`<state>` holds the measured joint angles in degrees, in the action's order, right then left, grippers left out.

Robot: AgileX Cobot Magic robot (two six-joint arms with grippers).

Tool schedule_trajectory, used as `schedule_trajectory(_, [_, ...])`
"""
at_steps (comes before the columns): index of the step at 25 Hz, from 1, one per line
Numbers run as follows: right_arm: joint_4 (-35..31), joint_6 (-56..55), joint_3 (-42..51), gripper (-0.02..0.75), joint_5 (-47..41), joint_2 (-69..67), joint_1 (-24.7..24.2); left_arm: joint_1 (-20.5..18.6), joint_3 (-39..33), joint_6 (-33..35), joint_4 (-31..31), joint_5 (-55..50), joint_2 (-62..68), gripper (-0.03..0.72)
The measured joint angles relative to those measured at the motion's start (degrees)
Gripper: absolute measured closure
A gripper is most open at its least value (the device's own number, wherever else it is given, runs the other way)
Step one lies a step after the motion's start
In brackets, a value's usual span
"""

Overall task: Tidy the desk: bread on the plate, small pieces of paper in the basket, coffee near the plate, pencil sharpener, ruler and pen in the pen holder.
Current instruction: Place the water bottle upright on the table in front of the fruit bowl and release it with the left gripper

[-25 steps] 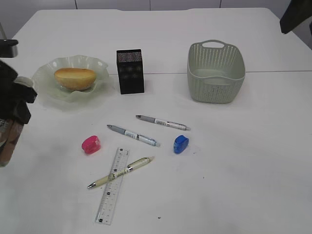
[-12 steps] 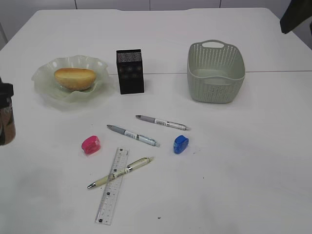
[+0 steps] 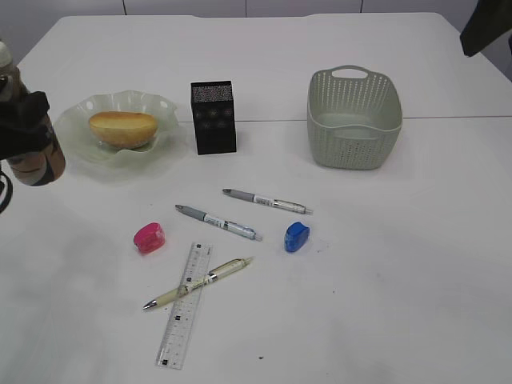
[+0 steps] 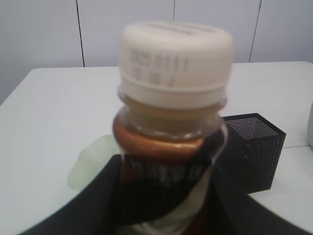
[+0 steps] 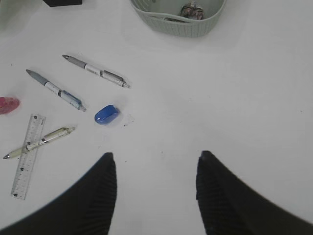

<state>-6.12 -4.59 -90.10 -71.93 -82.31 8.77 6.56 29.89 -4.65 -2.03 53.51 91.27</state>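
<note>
The base of the coffee bottle (image 3: 38, 164) hangs above the white tabletop, and the bottle would fall if I opened now. My left gripper keeps holding it until lowered.
My left gripper (image 3: 20, 120) is shut on a brown coffee bottle (image 3: 38, 164) with a white cap (image 4: 173, 54). It holds the bottle at the table's left edge, just left of the pale green plate (image 3: 80, 156), which carries the bread (image 3: 122, 128). The black pen holder (image 3: 214, 117) stands right of the plate. Three pens (image 3: 267, 201) (image 3: 218, 222) (image 3: 198, 282), a clear ruler (image 3: 183, 306), a pink sharpener (image 3: 150, 237) and a blue sharpener (image 3: 297, 236) lie mid-table. My right gripper (image 5: 155, 161) is open and empty, high above the table's right side.
The green basket (image 3: 353, 120) stands at the back right with a crumpled paper (image 5: 191, 10) inside it. The yellow pen lies across the ruler. Bare white tabletop lies to the right of the blue sharpener and in front of the basket.
The coffee bottle in my left gripper has moved from the lower left edge up and back toward the plate. The right arm has not moved.
</note>
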Motion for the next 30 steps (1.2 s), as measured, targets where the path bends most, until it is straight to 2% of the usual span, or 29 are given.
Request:
schedule_trajectory(5, [0.8, 0.9, 0.0, 0.347, 0.0, 0.0, 0.0, 0.0, 0.0, 0.0, 0.1, 8.8, 9.5, 0.380])
schedule_trajectory(19, [1.1, 1.6, 0.0, 0.347, 0.0, 0.0, 0.0, 0.0, 10.0, 0.0, 1.1, 9.2, 24.1, 0.380])
schedule_trajectory(30, [1.1, 1.6, 0.0, 0.347, 0.0, 0.0, 0.0, 0.0, 10.7, 0.0, 2.5, 9.3, 28.0, 0.380])
